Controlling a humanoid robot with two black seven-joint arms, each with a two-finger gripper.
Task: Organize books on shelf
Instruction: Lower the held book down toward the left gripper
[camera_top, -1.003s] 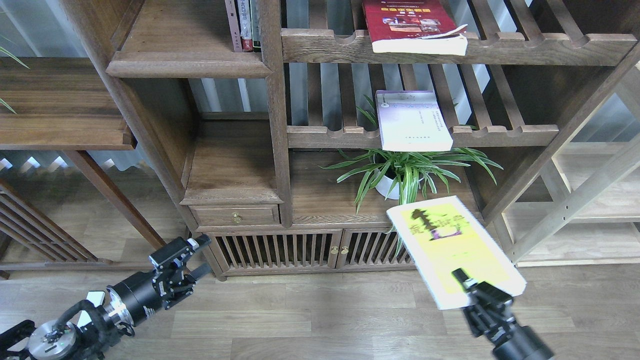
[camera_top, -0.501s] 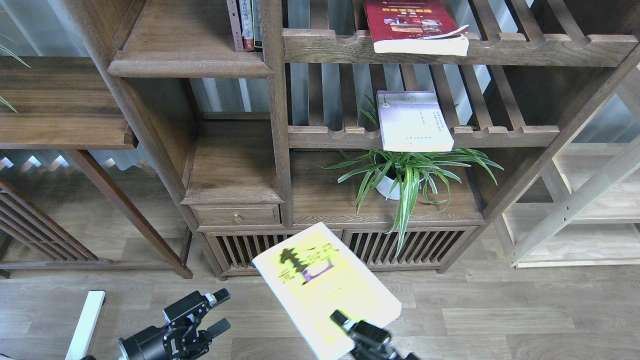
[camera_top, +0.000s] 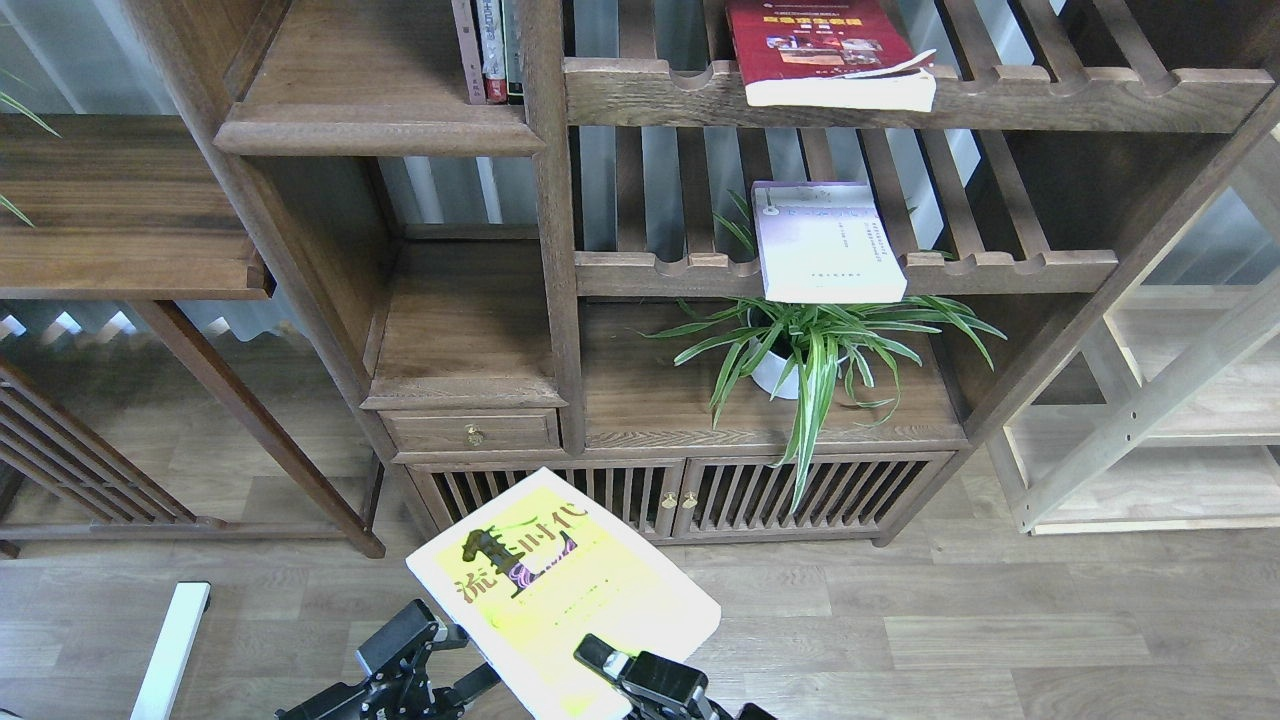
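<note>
My left gripper grabs the book by its side edge (camera_top: 446, 605) beside the title next, to shelve the yellow-green book (camera_top: 560, 585) among the others.
My right gripper (camera_top: 603, 657) is shut on the lower edge of the yellow-green book (camera_top: 560, 585) and holds it flat, low in front of the cabinet. My left gripper (camera_top: 445, 655) is open, its fingers by the book's left edge. The pale lavender book (camera_top: 825, 240) lies on the middle slatted rack. The red book (camera_top: 815, 45) lies on the upper slatted rack. The shelf (camera_top: 375, 125), a solid brown board with a moulded front edge, is at the upper left, with narrow upright spines (camera_top: 490, 50) at its right end.
A potted spider plant (camera_top: 800, 350) stands under the lavender book. A ledge with a brass-knobbed drawer (camera_top: 473, 432) sits below the shelf, above slatted cabinet doors (camera_top: 620, 495). A white bar (camera_top: 165, 650) lies on the floor at left. A low wooden table (camera_top: 120, 220) stands at far left.
My right gripper has carried the yellow-green book from the right to the lower middle. My left gripper has moved right and down to the book's left edge.
</note>
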